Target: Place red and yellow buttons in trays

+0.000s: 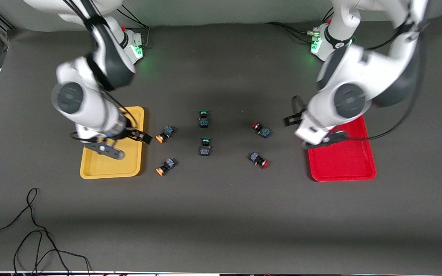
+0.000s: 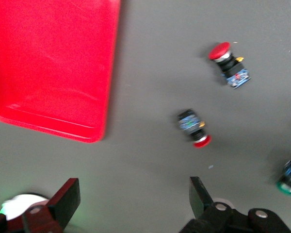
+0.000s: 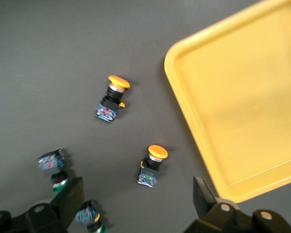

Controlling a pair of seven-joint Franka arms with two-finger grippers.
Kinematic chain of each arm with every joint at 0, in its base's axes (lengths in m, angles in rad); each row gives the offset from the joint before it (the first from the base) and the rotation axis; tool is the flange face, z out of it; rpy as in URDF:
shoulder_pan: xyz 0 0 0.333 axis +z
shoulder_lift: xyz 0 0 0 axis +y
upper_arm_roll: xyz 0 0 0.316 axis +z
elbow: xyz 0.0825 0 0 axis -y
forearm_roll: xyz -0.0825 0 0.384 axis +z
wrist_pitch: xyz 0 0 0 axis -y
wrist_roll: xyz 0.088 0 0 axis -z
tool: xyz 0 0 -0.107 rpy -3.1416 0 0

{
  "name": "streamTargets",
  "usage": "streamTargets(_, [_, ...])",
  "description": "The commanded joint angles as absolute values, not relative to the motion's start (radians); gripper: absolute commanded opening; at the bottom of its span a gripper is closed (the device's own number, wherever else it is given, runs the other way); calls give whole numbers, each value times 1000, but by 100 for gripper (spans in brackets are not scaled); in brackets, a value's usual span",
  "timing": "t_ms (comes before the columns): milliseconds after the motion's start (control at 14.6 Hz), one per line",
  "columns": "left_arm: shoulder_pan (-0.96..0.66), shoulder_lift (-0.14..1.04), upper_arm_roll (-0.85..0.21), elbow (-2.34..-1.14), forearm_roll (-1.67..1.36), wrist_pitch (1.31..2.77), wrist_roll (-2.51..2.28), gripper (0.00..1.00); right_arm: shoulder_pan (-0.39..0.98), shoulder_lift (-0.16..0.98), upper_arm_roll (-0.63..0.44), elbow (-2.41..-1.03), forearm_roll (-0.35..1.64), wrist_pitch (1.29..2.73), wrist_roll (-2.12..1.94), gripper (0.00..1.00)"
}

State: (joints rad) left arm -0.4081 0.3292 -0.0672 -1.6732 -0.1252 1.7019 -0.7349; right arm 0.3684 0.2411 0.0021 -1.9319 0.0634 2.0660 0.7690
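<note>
My left gripper is to pick up the red-capped button by its black body (image 1: 261,129) next. Then it can place a red button in the red tray (image 1: 343,165).
Two yellow-capped buttons (image 1: 165,134) (image 1: 165,166) lie on the mat beside the yellow tray (image 1: 98,168). Two red-capped buttons (image 1: 261,130) (image 1: 259,159) lie toward the red tray (image 1: 343,165). My right gripper (image 1: 141,136) is open and empty, over the yellow tray's edge by the buttons. Its wrist view shows my right gripper (image 3: 138,204), both yellow buttons (image 3: 111,99) (image 3: 153,165) and the yellow tray (image 3: 242,107). My left gripper (image 1: 292,119) is open and empty, over the mat between the red buttons and the red tray. Its wrist view shows my left gripper (image 2: 135,204), the red buttons (image 2: 228,63) (image 2: 194,127) and the red tray (image 2: 53,63). Both trays are empty.
Two green-capped buttons (image 1: 203,118) (image 1: 205,146) lie in the middle of the mat between the yellow and red pairs. A loose black cable (image 1: 33,237) lies at the mat's near edge toward the right arm's end.
</note>
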Motion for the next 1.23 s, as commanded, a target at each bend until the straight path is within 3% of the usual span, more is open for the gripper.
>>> streamTargets(0, [-462,406,-55,-1728,-161,1843,-802,100,388,319,-2,-1948,57,2132,830,100])
streamTargets(205, [-485,417,-61,-1876,-195,2047,-833,100,409,353,-2,-2048,133,2300,865,100])
streamTargets(410, [-515,455,-63,-1942,-256,2184,-888,100,416,391,-2,-2106,137,2405,894,100])
streamTargets(889, [-578,486,-72,-2072,-282,2402,-976,96,416,431,44,-2186,146,2439,1035,100])
streamTargets(957, [-580,488,-75,-2077,-284,2410,-976,88,416,433,52,-2187,146,2439,1040,100])
streamTargets(1026, [-578,488,-75,-2077,-284,2411,-976,69,416,433,57,-2189,146,2439,1040,100])
streamTargets(1094, [-577,485,-77,-2075,-285,2407,-976,36,417,431,58,-2189,146,2441,1040,92])
streamTargets(1162, [-572,480,-77,-2074,-290,2401,-977,11,417,433,66,-2189,144,2444,1040,73])
